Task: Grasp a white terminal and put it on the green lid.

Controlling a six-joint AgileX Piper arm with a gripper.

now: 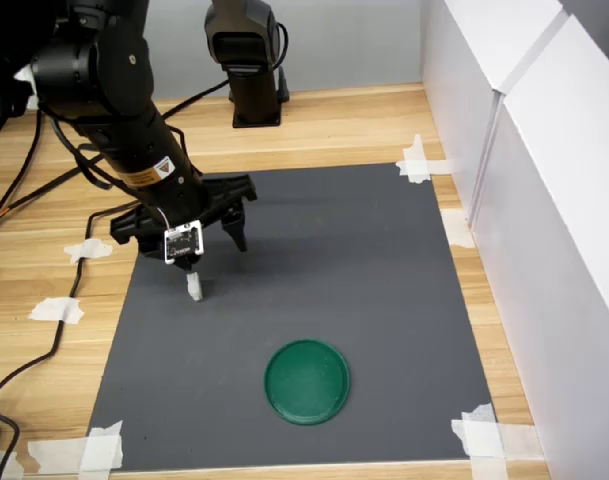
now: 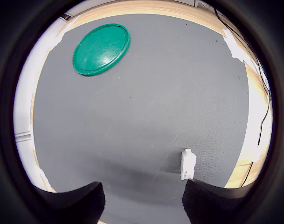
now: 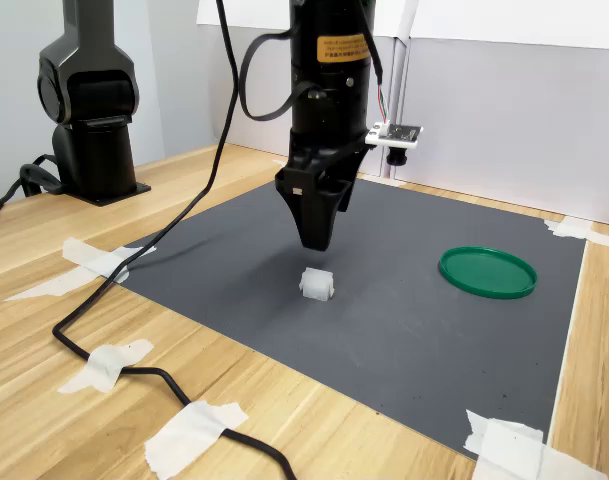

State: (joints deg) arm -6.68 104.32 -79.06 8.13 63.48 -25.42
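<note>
The white terminal [image 1: 195,287] needs to go on the green lid [image 1: 307,381], so next my gripper has to grab the terminal by its opposite sides.
The white terminal [image 1: 195,287] [image 3: 317,284] is a tiny blocky piece lying on the dark grey mat [image 1: 344,260]. My gripper [image 1: 216,252] [image 3: 316,240] hangs just above it, pointing down, open and empty. In the wrist view the white terminal [image 2: 188,164] lies close in front of one finger [image 2: 211,201], not centred between the two, and the gripper [image 2: 144,205] holds nothing. The green lid [image 1: 307,381] [image 2: 101,49] [image 3: 487,271] lies flat on the mat, well apart from the terminal and bare on top.
A second black arm base [image 1: 249,60] [image 3: 89,100] stands on the wooden table behind the mat. White tape scraps [image 1: 59,310] hold the mat's corners. A black cable [image 3: 114,345] runs along the mat's edge. White walls [image 1: 524,150] border the first exterior view's right.
</note>
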